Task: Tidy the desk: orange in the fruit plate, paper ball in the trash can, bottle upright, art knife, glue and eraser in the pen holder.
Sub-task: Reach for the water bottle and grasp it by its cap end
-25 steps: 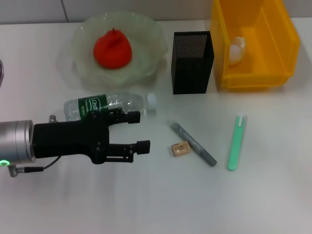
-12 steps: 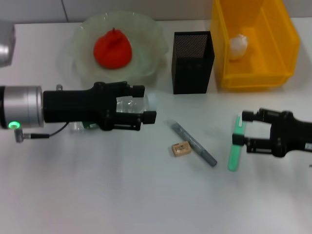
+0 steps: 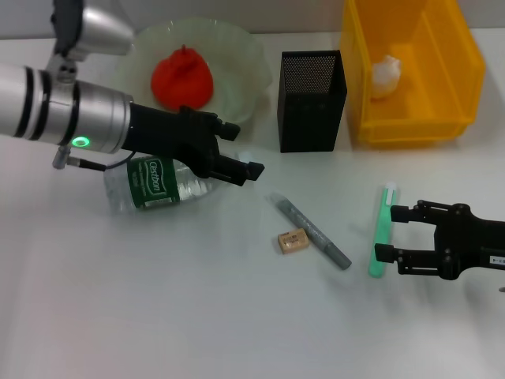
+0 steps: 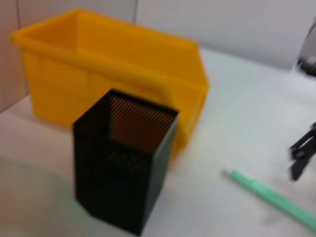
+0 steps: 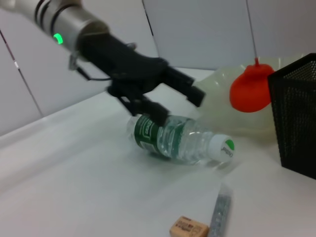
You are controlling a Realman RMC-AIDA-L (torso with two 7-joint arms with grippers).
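The lying bottle's neck end is still below my left gripper's fingers, so I need to lower that gripper before I close it on the neck end.
The bottle (image 3: 156,184) lies on its side, cap (image 5: 223,147) toward the pen holder (image 3: 312,101). My left gripper (image 3: 245,150) hangs open over its neck end, both fingers clear above the bottle. My right gripper (image 3: 388,232) is open, its tips above the green art knife (image 3: 379,234) lying on the table. The grey marker pen (image 3: 314,233) and tan eraser (image 3: 291,241) lie between the arms. The red object (image 3: 183,79) sits in the fruit plate (image 3: 134,47). The paper ball (image 3: 385,75) lies in the yellow trash can (image 3: 410,130).
The pen holder (image 4: 123,163) stands just left of the trash can (image 4: 98,74), with the art knife (image 4: 271,197) on the table in front of them. The fruit plate is close behind the bottle (image 5: 177,140). White table stretches toward the front.
My left arm swung up and its gripper moved right, over the bottle's neck; the bottle shifted slightly. My right gripper came into view and moved down to the art knife.
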